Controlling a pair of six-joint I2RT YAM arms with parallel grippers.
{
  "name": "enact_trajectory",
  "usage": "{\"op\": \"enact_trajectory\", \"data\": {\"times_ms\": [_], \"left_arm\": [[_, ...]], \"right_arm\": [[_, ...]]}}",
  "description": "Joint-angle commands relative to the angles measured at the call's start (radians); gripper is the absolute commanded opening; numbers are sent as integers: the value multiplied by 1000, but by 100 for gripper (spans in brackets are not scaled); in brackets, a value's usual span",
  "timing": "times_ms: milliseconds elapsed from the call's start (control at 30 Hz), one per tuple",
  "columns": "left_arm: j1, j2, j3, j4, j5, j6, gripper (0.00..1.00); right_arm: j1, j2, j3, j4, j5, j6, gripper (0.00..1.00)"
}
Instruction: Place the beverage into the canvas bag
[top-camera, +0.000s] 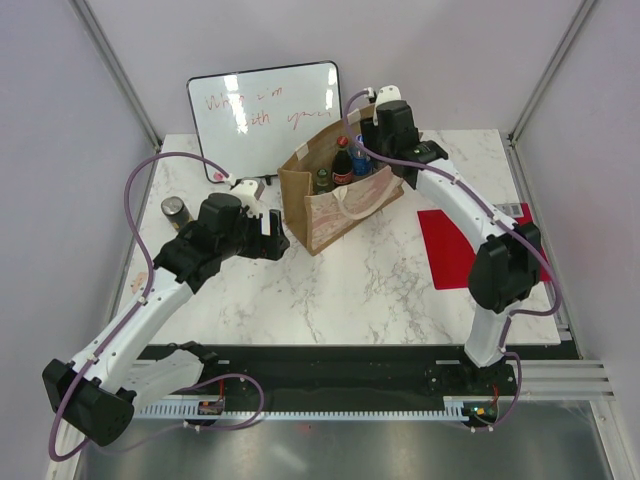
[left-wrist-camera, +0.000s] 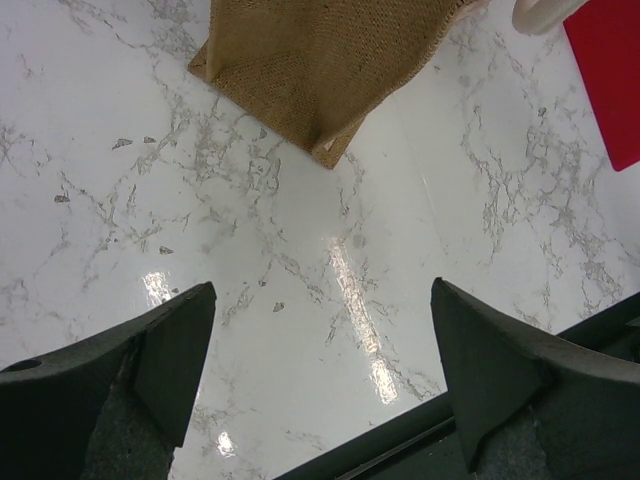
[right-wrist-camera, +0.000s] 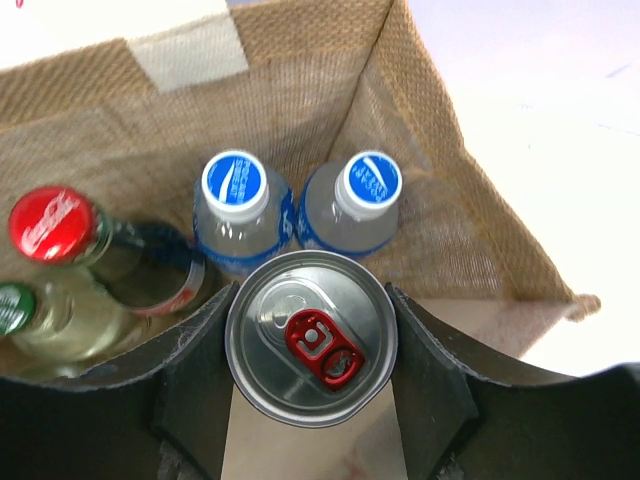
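My right gripper needs to lower the silver can farther into the bag before I open. The silver can is high above the bag's bottom, beside the blue-capped bottles, and would drop if I opened now.
The tan canvas bag (top-camera: 320, 215) stands at the table's back middle, open at the top; its inside wall (right-wrist-camera: 420, 150) fills the right wrist view. My right gripper (right-wrist-camera: 311, 340) is shut on a silver can with a red pull tab (right-wrist-camera: 312, 338), held upright inside the bag's mouth. In the bag stand two clear bottles with blue caps (right-wrist-camera: 235, 185), a dark bottle with a red cap (right-wrist-camera: 52, 225) and a pale bottle with a green cap (right-wrist-camera: 15, 305). My left gripper (left-wrist-camera: 320, 370) is open and empty over the marble near the bag's corner (left-wrist-camera: 330, 150).
A white board with red writing (top-camera: 265, 105) leans at the back. A grey can (top-camera: 176, 210) stands at the left of the table. A red mat (top-camera: 465, 245) lies at the right. The marble table (top-camera: 380, 290) ends at a black rail in front.
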Motion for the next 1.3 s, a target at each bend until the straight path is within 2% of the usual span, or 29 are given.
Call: {"op": "enact_trajectory", "data": {"times_ms": [0, 100, 467, 633, 667, 833, 1033, 1267], "left_arm": [[-1, -15, -2, 40, 2, 41, 95], [-1, -9, -5, 41, -1, 41, 95], [-1, -14, -4, 41, -26, 38, 95], [-1, -14, -2, 41, -21, 38, 95], [-1, -15, -2, 41, -23, 38, 95], [-1, -20, -2, 40, -27, 37, 95], [-1, -31, -4, 41, -56, 37, 95], [-1, -28, -4, 40, -61, 37, 95]], "right_arm": [[-29, 32, 26, 189, 23, -9, 0], [-33, 58, 25, 207, -9, 1, 0], [-67, 57, -149, 324, -52, 36, 3], [-81, 87, -157, 324, -78, 53, 15], [-86, 92, -157, 325, -82, 56, 20], [-95, 104, -167, 304, -98, 90, 27], [-98, 97, -184, 295, -129, 105, 43], [-96, 75, -161, 236, -83, 103, 60]]}}
